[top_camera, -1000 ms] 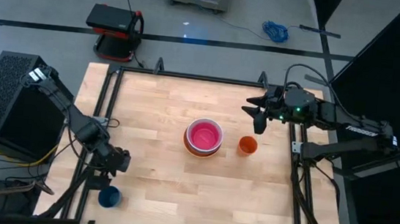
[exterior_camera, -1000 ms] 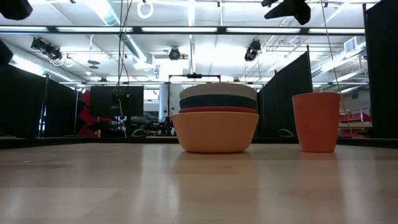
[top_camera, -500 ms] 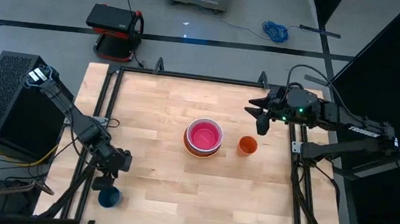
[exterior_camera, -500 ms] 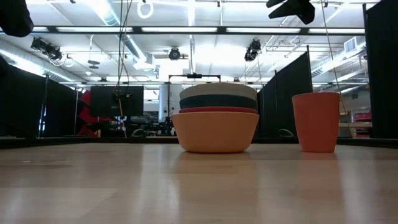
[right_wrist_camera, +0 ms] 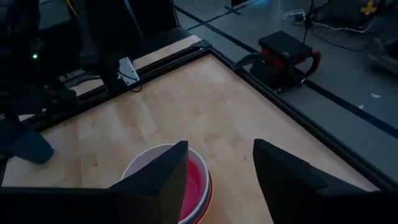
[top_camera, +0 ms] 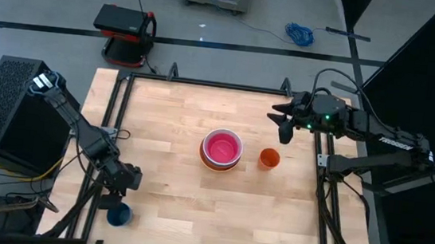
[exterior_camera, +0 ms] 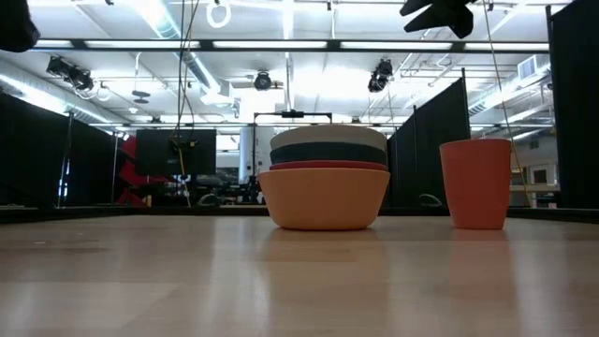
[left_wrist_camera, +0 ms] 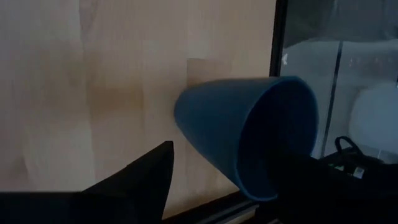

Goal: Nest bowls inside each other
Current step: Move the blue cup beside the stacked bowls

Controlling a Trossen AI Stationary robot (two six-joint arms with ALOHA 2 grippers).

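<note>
My left gripper grabs the dark blue cup (left_wrist_camera: 242, 134) by its rim (left_wrist_camera: 252, 104) next, to bring the cup over beside the nested bowls.
The bowls (top_camera: 221, 149) sit nested in one stack at the table's middle, the pink bowl (right_wrist_camera: 194, 184) innermost. In the low view the orange bowl (exterior_camera: 324, 198) rests on the table, with red, teal and white rims above it. My left gripper (top_camera: 117, 200) is at the near left corner, open, with one finger outside a dark blue cup (left_wrist_camera: 242, 134) and the other at its mouth. My right gripper (top_camera: 284, 122) hangs open above the table's far right part, clear of everything, and its wrist view looks past its fingers (right_wrist_camera: 155, 180) down at the stack. My left gripper comes at the dark blue cup (top_camera: 119, 215) slanting down from the far side, one finger (left_wrist_camera: 134, 183) beside the cup's wall and the other by its rim (left_wrist_camera: 273, 186). I cannot tell whether either finger touches it.
A small orange cup (top_camera: 269, 158) stands upright just right of the stack. A black metal frame (top_camera: 205, 82) runs along the table's edges. The wood between the stack and the near edge lies bare.
My left gripper has sunk a little toward the dark blue cup at the near left corner. The cup, the stack and the orange cup have stayed where they were.
</note>
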